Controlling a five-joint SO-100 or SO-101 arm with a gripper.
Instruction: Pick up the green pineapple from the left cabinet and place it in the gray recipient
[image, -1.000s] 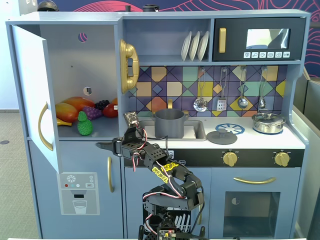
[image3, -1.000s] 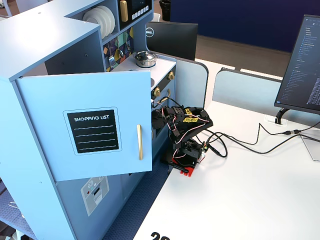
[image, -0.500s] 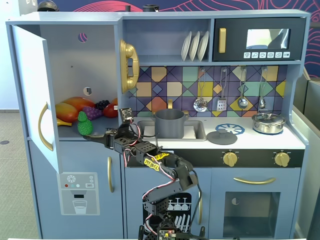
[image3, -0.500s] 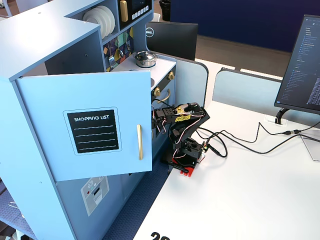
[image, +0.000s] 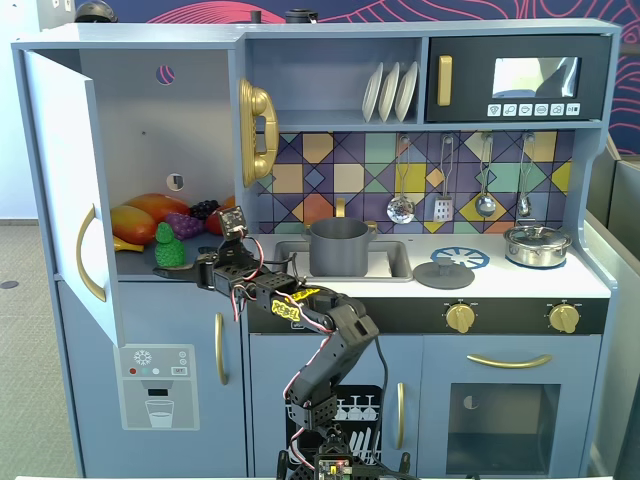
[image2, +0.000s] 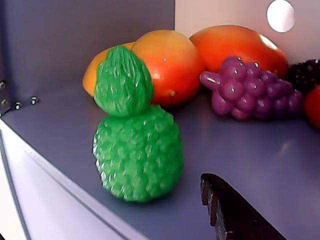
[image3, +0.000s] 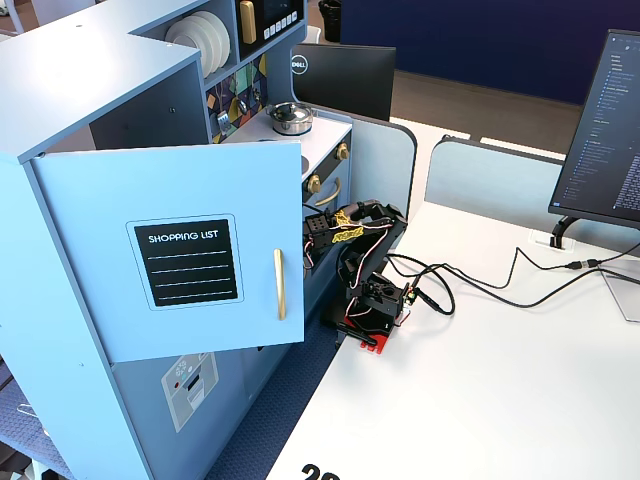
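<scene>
I should grab the pineapple by its lower part (image: 170, 253) next. Then I can place the green pineapple in the gray recipient (image: 340, 247).
The green pineapple (image: 168, 246) stands upright at the front edge of the shelf in the left cabinet (image: 150, 120), whose door (image: 65, 190) is swung open. In the wrist view the pineapple (image2: 136, 150) fills the middle, and one dark finger (image2: 232, 212) shows at the lower right, apart from it. My gripper (image: 188, 270) is at the shelf's front edge, just right of and below the pineapple, open and empty. The gray recipient (image: 340, 247) stands in the sink to the right. In a fixed view the open door (image3: 180, 250) hides the pineapple.
Behind the pineapple lie orange fruits (image2: 165, 62), a purple grape bunch (image2: 250, 87) and dark berries (image: 205, 210). A gold phone (image: 257, 130) hangs on the cabinet's right wall. A silver lidded pot (image: 537, 245) and a loose lid (image: 443, 273) sit on the counter.
</scene>
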